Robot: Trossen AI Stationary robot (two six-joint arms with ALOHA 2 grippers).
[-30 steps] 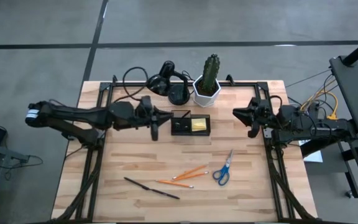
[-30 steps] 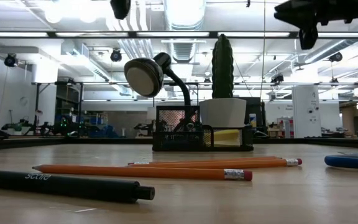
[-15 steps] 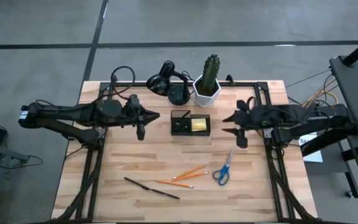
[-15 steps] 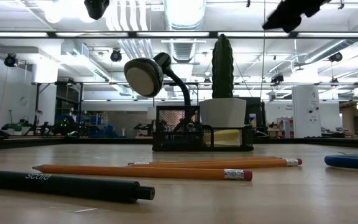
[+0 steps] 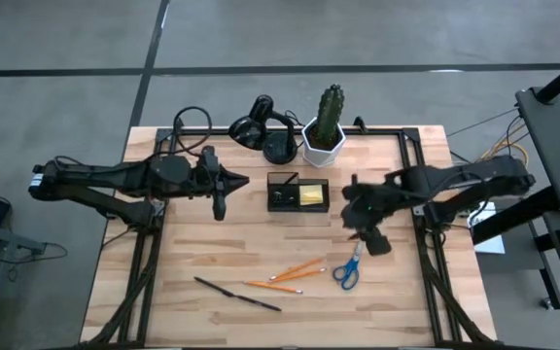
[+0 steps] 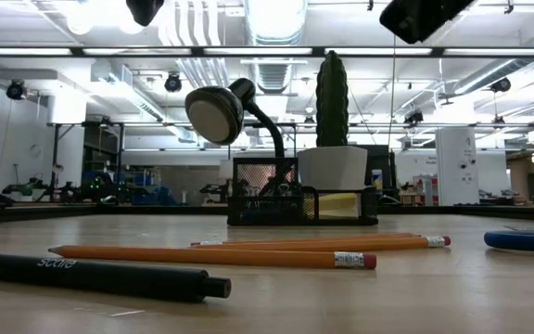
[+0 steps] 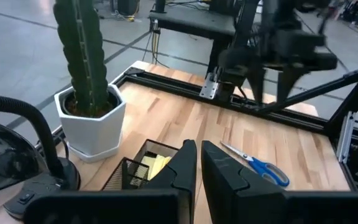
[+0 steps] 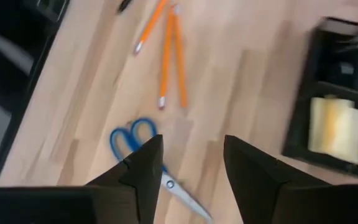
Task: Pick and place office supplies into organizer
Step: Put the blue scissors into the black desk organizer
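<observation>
The scissors [image 5: 348, 266] should go into the organizer blades first, so I should next grab them by their blue handles with my right gripper.
The black organizer [image 5: 297, 192] stands mid-table with a yellow sticky-note pad [image 5: 311, 195] in its right compartment. Blue-handled scissors [image 5: 348, 266], three orange pencils [image 5: 296, 269] and a dark pen [image 5: 237, 294] lie flat on the wood nearer the front. My right gripper [image 5: 366, 229] hangs open above the table, just beyond the scissors [image 8: 135, 142], and touches nothing. My left gripper [image 5: 220, 192] is shut and empty, held in the air left of the organizer [image 7: 143, 169].
A black desk lamp [image 5: 261, 131] and a white hexagonal cactus pot [image 5: 323, 142] stand right behind the organizer. Black frame rails [image 5: 426, 262] run along the table's left and right sides. Bare wood lies between the organizer and the pencils [image 8: 169, 59].
My right gripper has swung from the table's right side toward the left and near, and tipped down over the scissors. My left gripper has drawn back from the organizer toward the table's left edge, and then kept still. No object has moved.
</observation>
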